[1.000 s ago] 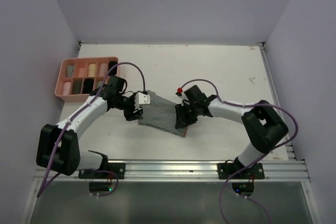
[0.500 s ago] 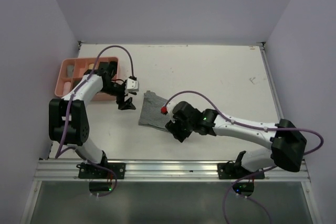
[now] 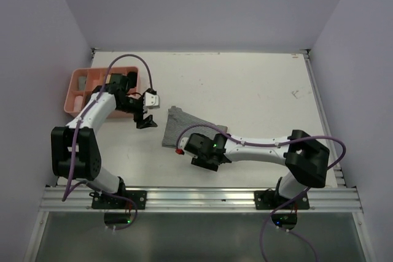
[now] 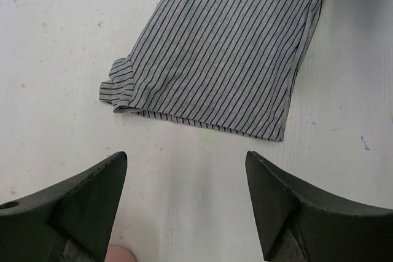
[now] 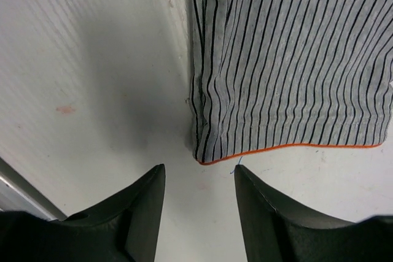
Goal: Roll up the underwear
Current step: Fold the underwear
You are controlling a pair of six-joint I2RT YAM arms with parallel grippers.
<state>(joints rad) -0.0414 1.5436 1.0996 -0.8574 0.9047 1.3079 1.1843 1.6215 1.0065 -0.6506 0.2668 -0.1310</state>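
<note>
I should next grab the underwear's near hem corner [image 3: 165, 144] [image 4: 277, 133] with my left gripper, opposite the orange-edged corner. Then I can fold the underwear's near edge over to roll it.
The underwear is one grey striped garment [image 3: 184, 126] lying flat near the middle of the table. In the left wrist view the striped underwear [image 4: 227, 47] lies ahead of my left gripper [image 4: 184, 154], which is open over bare table a short way from its hem. From above, the left gripper [image 3: 146, 122] hangs just left of the garment. My right gripper [image 5: 198, 168] is open too, with nothing in it. Its tips stand just short of the underwear's [image 5: 295, 59] orange-edged corner. In the top view the right gripper [image 3: 198, 153] sits at the garment's near edge.
A pink compartment tray [image 3: 77, 75] stands at the far left, partly behind the left arm. The right arm stretches low across the near part of the table. The table's metal rail [image 3: 202, 197] runs along the near edge.
Both grippers let go of the underwear and opened. The left one drew back to the left. The right arm swung from the garment's right side round to its near edge.
</note>
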